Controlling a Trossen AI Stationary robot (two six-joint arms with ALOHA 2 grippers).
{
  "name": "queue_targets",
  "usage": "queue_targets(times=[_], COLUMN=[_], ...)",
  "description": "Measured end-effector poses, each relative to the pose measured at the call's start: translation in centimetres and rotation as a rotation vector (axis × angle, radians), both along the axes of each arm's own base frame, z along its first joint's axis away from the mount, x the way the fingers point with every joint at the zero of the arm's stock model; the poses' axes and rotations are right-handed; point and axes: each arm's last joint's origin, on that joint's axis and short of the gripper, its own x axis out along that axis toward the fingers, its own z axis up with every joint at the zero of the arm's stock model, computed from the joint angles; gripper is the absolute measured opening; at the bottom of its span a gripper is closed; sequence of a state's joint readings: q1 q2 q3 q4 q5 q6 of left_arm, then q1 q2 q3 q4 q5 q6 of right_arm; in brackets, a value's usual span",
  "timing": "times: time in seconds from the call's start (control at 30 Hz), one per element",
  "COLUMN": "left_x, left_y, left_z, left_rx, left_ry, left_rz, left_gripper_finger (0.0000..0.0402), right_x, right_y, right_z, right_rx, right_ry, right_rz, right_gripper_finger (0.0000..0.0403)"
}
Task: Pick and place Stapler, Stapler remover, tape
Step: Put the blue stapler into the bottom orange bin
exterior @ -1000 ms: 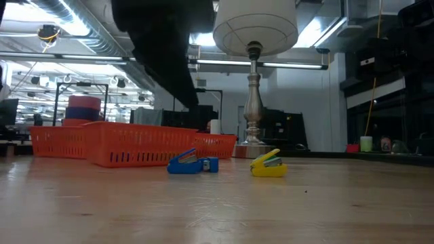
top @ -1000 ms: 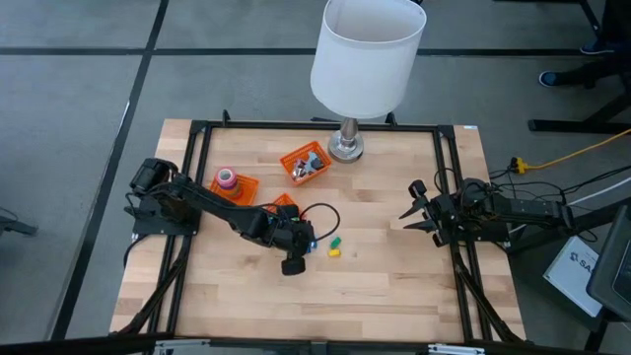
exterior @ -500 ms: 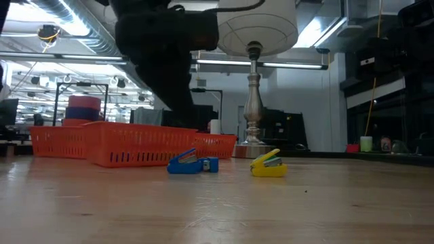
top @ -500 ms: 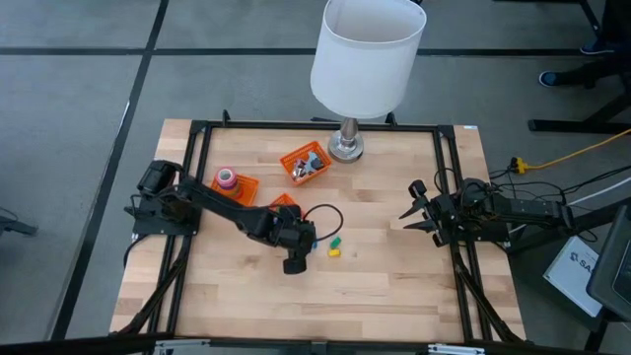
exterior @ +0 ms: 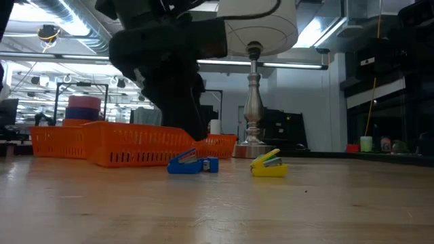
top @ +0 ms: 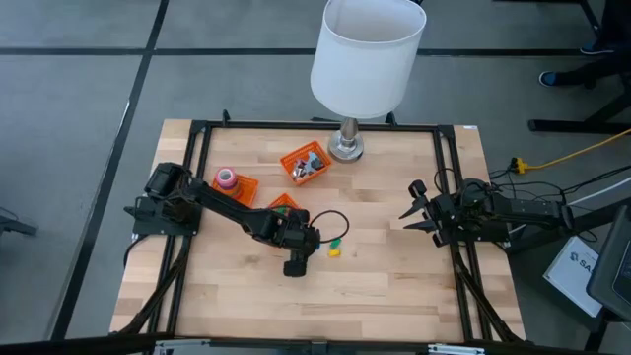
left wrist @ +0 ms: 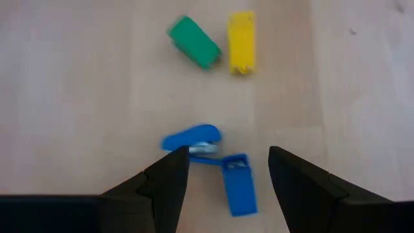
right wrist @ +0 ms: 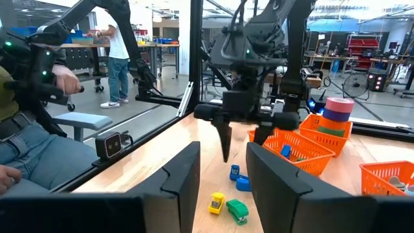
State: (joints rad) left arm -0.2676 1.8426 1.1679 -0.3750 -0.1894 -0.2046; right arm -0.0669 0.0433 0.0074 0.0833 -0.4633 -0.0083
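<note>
My left gripper's fingers stop above the blue stapler, so closing now would miss. The left gripper lowers to the stapler, before it closes on it.
Two small blue stapler-like pieces lie flat on the wooden table, close together. My left gripper hangs open just above them, pointing steeply down, one finger on either side and touching neither; the low view shows it a little above the blue pieces. A green piece and a yellow piece lie farther on. A stack of tape rolls stands in an orange basket. My right gripper waits open at the table's right side.
A lamp with a white shade stands at the far edge on its metal foot. Two more orange baskets sit near it and behind my left arm. People show in the room beyond the table.
My left gripper has sunk toward the blue pieces and rolled about its own axis. The pieces on the table have stayed where they were.
</note>
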Motion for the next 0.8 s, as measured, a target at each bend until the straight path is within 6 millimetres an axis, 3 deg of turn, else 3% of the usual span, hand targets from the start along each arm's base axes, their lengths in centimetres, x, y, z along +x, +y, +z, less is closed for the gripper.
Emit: queue_targets(times=[0.57,0.8], left_x=[0.1,0.1], left_y=[-0.7,-0.6], left_z=[-3.6,-3.5], left_rx=[-0.032,-0.032], left_ry=[0.136,0.127], left_rz=[0.008,0.052], left_gripper_finger=[0.0208,0.0147], right_x=[0.0,0.0], right_y=[0.0,0.0], right_z=[0.0,0.0], right_rx=[0.000,0.000], right_ry=[-0.001,0.000], right_rz=[0.000,0.000], right_gripper_finger=[0.0129,0.0129])
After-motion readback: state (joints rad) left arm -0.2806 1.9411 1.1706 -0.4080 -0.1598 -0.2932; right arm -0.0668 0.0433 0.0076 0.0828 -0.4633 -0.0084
